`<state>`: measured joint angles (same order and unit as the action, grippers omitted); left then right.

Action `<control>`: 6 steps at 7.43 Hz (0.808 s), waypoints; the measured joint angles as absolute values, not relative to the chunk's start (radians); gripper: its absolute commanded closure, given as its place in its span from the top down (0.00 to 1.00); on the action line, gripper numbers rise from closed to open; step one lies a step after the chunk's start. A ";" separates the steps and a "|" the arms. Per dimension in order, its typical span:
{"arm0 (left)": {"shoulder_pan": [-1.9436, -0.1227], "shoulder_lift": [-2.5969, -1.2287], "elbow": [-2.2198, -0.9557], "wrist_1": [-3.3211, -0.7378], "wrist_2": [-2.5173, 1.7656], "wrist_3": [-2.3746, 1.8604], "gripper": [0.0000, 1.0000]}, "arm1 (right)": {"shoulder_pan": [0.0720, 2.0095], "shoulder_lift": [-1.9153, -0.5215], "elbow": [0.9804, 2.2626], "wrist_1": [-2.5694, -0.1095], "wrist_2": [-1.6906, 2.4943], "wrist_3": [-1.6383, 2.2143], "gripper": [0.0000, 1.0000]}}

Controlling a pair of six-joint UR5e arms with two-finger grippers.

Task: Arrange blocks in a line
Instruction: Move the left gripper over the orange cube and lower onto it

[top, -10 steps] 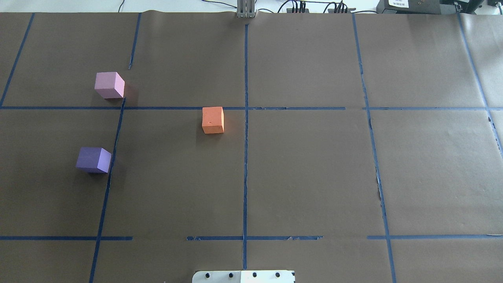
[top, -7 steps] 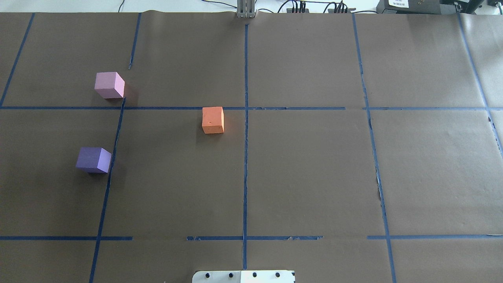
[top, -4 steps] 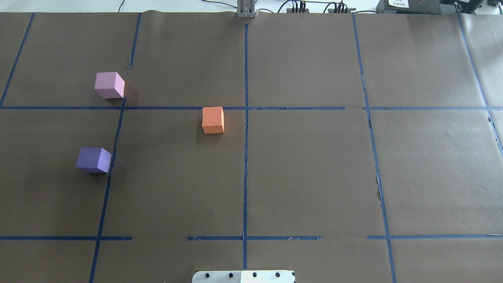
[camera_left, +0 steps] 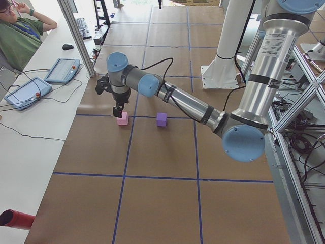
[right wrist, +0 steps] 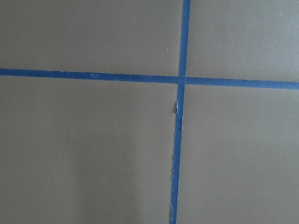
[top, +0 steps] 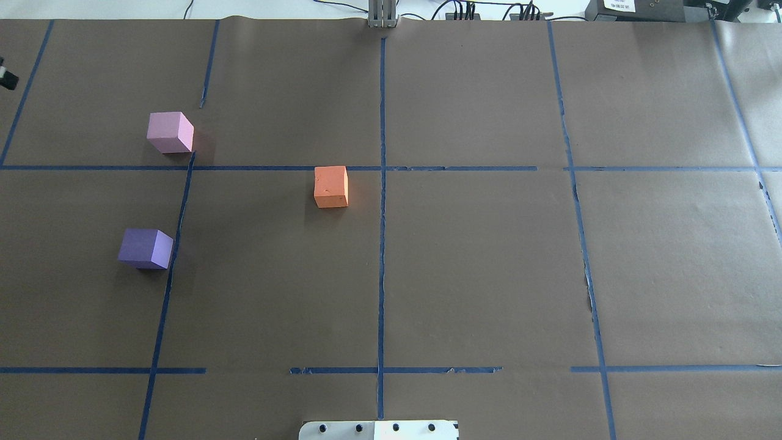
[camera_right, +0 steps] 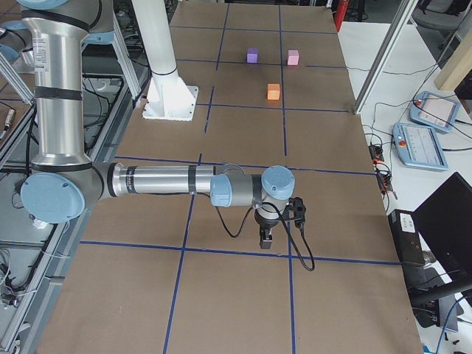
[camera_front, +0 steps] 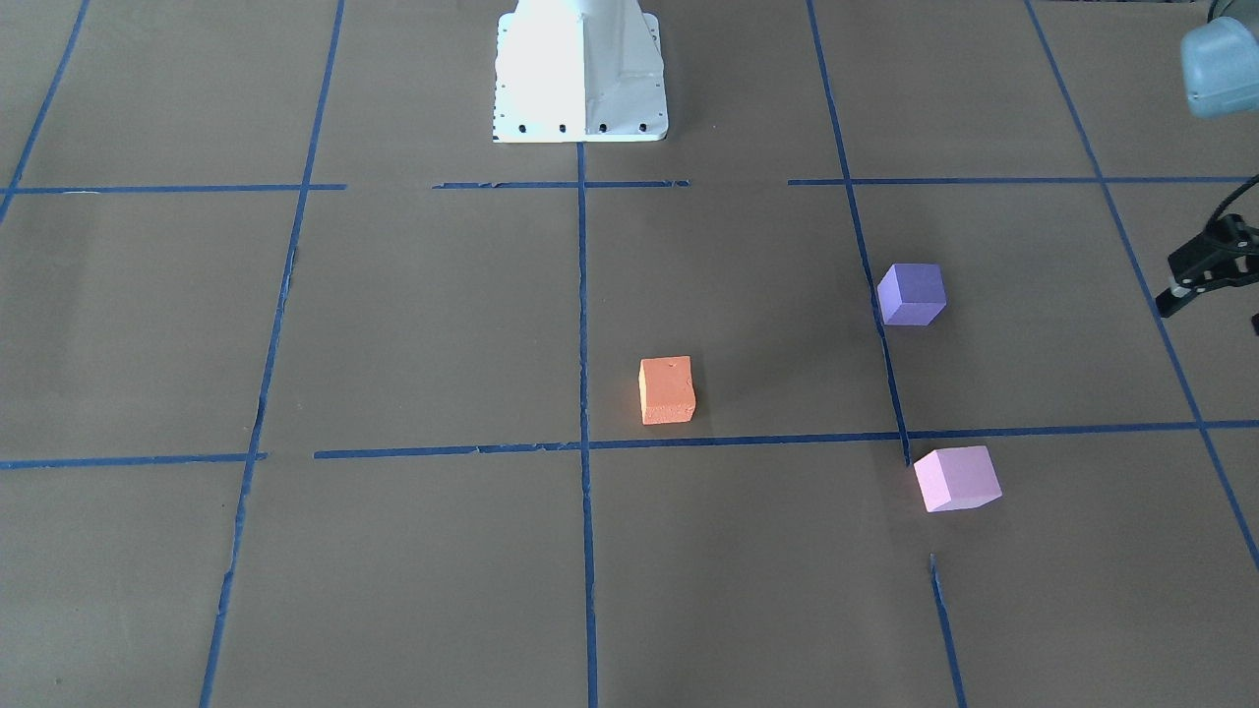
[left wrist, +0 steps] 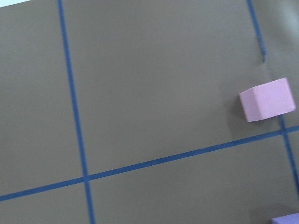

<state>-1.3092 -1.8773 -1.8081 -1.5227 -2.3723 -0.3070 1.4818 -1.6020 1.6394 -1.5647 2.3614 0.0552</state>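
Note:
I should grip the orange block [top: 331, 186] by its sides with my left gripper next, so I can line it up between the purple and pink blocks.
Three foam blocks lie apart on the brown paper. The orange block [top: 331, 186] [camera_front: 667, 390] is near the centre line. The light pink block [top: 170, 132] [camera_front: 956, 479] [left wrist: 267, 99] is further out on my left. The violet-purple block [top: 145, 249] [camera_front: 912, 293] is nearer me on the left. My left gripper [camera_front: 1210, 313] [camera_left: 118, 111] hangs above the table beyond these two, cut off by the frame edge, fingers spread and empty. My right gripper [camera_right: 265, 240] points down over bare paper far to the right; I cannot tell if it is open or shut.
Blue tape lines [top: 382, 244] form a grid on the paper. The white robot base [camera_front: 580, 69] stands at the near middle. An operator [camera_left: 20, 35] and tablets [camera_left: 61, 71] are at the white side table beyond the far edge.
A tip of the left gripper has come into the overhead view at the far left edge. The three blocks have not moved.

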 measured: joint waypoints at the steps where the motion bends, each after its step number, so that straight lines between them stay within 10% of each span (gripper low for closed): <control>1: -1.236 -1.931 -1.823 -1.516 -2.372 -0.385 1.00 | 1.482 -1.602 1.639 -1.565 2.361 0.055 1.00; 6: -0.869 -2.159 -1.809 -1.510 -2.249 -0.884 1.00 | 1.482 -1.603 1.639 -1.565 2.361 0.055 1.00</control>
